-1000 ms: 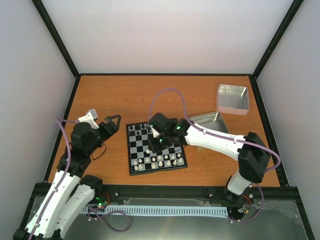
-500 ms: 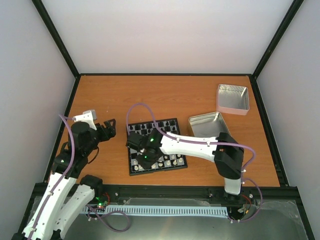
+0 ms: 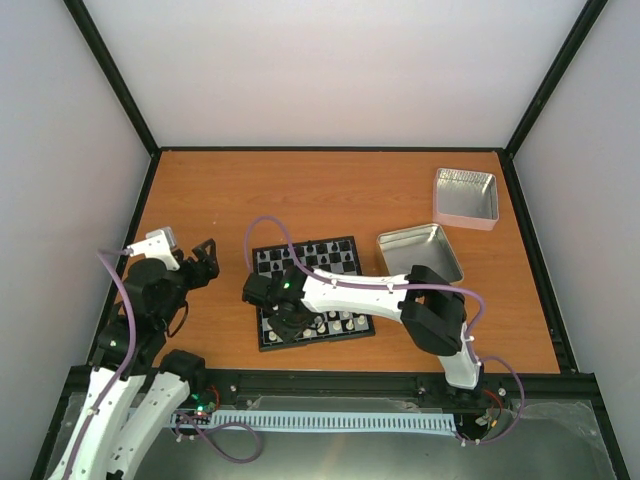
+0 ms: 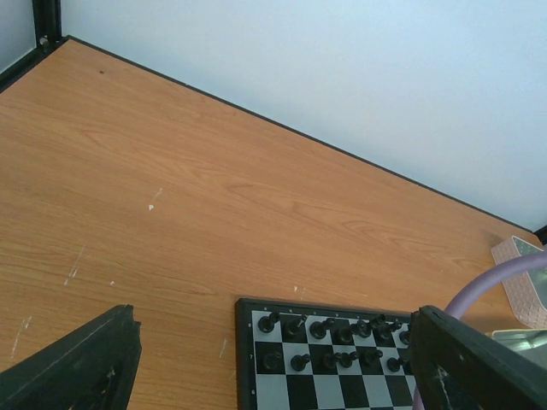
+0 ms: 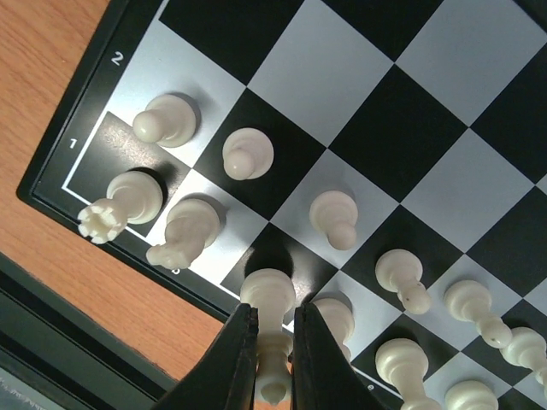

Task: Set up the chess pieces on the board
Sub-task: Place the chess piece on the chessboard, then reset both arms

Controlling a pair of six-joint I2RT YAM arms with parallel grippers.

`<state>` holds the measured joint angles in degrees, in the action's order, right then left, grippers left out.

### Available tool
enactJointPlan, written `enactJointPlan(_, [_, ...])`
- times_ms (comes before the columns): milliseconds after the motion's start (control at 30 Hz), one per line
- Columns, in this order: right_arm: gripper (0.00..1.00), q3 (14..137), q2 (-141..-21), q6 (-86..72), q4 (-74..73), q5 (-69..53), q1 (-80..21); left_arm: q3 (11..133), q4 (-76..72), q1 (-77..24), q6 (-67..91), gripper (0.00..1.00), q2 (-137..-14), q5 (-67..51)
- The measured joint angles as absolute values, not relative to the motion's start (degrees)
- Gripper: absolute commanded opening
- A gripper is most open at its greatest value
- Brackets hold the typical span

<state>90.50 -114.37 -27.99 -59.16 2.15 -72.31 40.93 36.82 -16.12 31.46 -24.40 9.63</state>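
Observation:
The cream-white piece [image 5: 267, 292] is standing upright, and its base is close over the black square next to the knight, so my right gripper should open now.
The board [image 3: 301, 343] lies mid-table. My right gripper [image 3: 286, 318] hangs over its near left corner. In the right wrist view it [image 5: 272, 329] is shut on a cream-white piece [image 5: 267, 292], whose base is just above a black square in row 1 of the board [image 5: 342, 77]. A white rook [image 5: 120, 201], a knight [image 5: 184, 231] and several pawns [image 5: 248, 154] stand around it. My left gripper [image 3: 203, 260] is open and empty left of the board, over the table; in its wrist view it [image 4: 275, 318] frames the board's far left corner [image 4: 244, 359].
Black pieces [image 4: 333, 337] fill the board's two far rows [image 3: 300, 258]. Two silver tins stand on the right, one beside the board [image 3: 420, 250] and one at the back right [image 3: 466, 193]. Black rails edge the table.
My right gripper has moved left across the board to its near left corner. My left arm has drawn back to the left, away from the board.

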Motion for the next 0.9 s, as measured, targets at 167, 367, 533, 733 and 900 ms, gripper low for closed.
enactJointPlan(167, [0.07,90.50,-115.33,-27.83,-59.07,2.33,-72.31,40.93,37.08,-16.12,31.55,0.87,-24.29,10.46])
enactJointPlan(367, [0.26,90.54,-115.37,-27.29,-58.87,2.42,-72.31,40.93,37.12,-16.12,31.55,0.88,-24.40,10.81])
enactJointPlan(533, [0.34,90.54,-115.24,-27.90,-58.24,2.50,-72.31,40.93,37.15,-16.12,31.62,0.91,-24.38,10.96])
enactJointPlan(733, [0.39,90.52,-112.40,-28.56,-57.21,3.44,-71.90,40.93,37.15,-16.12,31.62,0.98,-24.36,10.85])
enactJointPlan(900, [0.50,87.88,-103.44,-29.39,-54.37,6.66,-70.81,41.32,37.69,-16.12,31.35,1.00,-24.36,9.74])
